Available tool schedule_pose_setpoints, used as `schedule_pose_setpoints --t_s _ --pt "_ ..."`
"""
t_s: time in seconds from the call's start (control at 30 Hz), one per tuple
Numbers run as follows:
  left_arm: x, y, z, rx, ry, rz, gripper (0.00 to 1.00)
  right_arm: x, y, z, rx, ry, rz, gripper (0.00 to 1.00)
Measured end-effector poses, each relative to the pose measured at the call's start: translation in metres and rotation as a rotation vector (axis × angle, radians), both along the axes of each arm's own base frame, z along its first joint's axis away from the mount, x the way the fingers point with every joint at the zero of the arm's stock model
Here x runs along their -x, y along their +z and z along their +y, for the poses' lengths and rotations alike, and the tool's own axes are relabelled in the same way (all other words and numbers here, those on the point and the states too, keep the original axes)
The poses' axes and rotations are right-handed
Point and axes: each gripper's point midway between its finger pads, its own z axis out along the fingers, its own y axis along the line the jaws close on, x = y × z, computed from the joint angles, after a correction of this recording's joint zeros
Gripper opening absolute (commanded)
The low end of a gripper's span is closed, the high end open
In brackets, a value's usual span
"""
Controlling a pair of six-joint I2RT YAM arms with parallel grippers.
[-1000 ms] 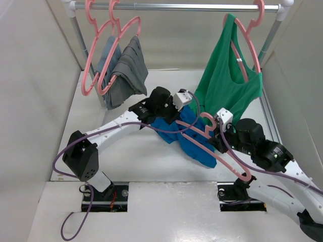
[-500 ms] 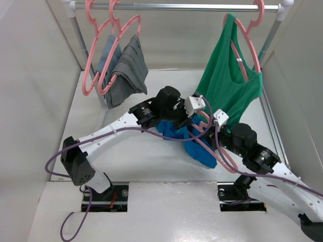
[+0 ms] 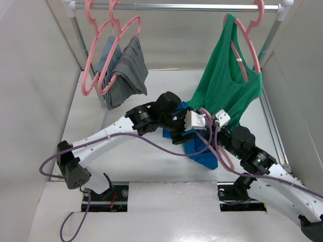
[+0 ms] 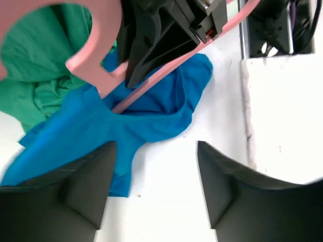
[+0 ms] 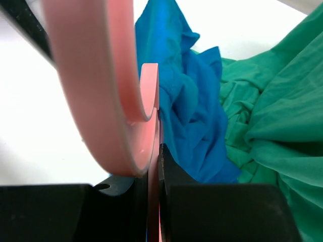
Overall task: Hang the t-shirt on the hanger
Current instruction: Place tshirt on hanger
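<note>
The t-shirt needs to stay open for the hanger, so the left gripper will next pinch the t-shirt at its edge (image 3: pixel 193 145) (image 4: pixel 157 122) beside the t-shirt's opening that the hanger enters.
The bright blue t-shirt (image 3: pixel 204 154) lies crumpled on the white table in the top view, between the two grippers. Part of the pink hanger (image 3: pixel 222 160) runs across and into its folds. My right gripper (image 5: pixel 154 166) is shut on the hanger (image 5: pixel 96 75), whose hook curves up close to the lens, with the t-shirt (image 5: pixel 186 101) just behind. My left gripper (image 4: pixel 156 146) is open well above the table at the t-shirt's (image 4: pixel 151 111) edge, nothing between its fingers (image 4: pixel 86 186). From the left wrist, the hanger (image 4: pixel 166 75) is seen slanting under the right gripper's black body.
A metal rail (image 3: pixel 176 7) crosses the back. It carries pink hangers with grey garments (image 3: pixel 123 65) at the left and a green tank top (image 3: pixel 227 80) at the right, whose hem reaches the table beside the t-shirt. White walls close in both sides.
The left gripper has moved right toward the right gripper and opened, letting go of the t-shirt. The right gripper, still holding the hanger, shifted slightly left, toward it.
</note>
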Motion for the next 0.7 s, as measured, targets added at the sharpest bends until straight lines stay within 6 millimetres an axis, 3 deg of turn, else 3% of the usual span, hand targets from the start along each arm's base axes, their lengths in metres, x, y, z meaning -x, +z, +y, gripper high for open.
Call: schedule_pose_setpoints --t_s 0.13,0.2,0.33,0.53,0.63,0.7 --pt "-0.010 0.002 0.001 0.002 -0.008 -0.068 0.72 0.005 -0.007 0.003 -0.009 0.034 -0.002 0.00" --pt "-0.027 0.010 0.004 0.019 0.028 -0.125 0.83 0.009 -0.008 0.003 -0.019 0.049 -0.008 0.00" --pt "-0.062 0.019 0.016 0.047 0.097 -0.335 0.93 0.016 -0.004 0.002 -0.043 0.073 -0.038 0.00" --pt "-0.074 -0.012 0.015 -0.012 0.022 -0.473 0.96 0.023 0.006 0.007 -0.061 0.126 -0.075 0.00" --pt "-0.078 -0.033 0.006 -0.055 -0.038 -0.460 0.83 0.025 0.005 0.010 -0.056 0.153 -0.076 0.00" --pt "-0.080 -0.049 0.001 -0.089 -0.073 -0.433 0.61 0.026 0.004 0.012 -0.049 0.165 -0.077 0.00"
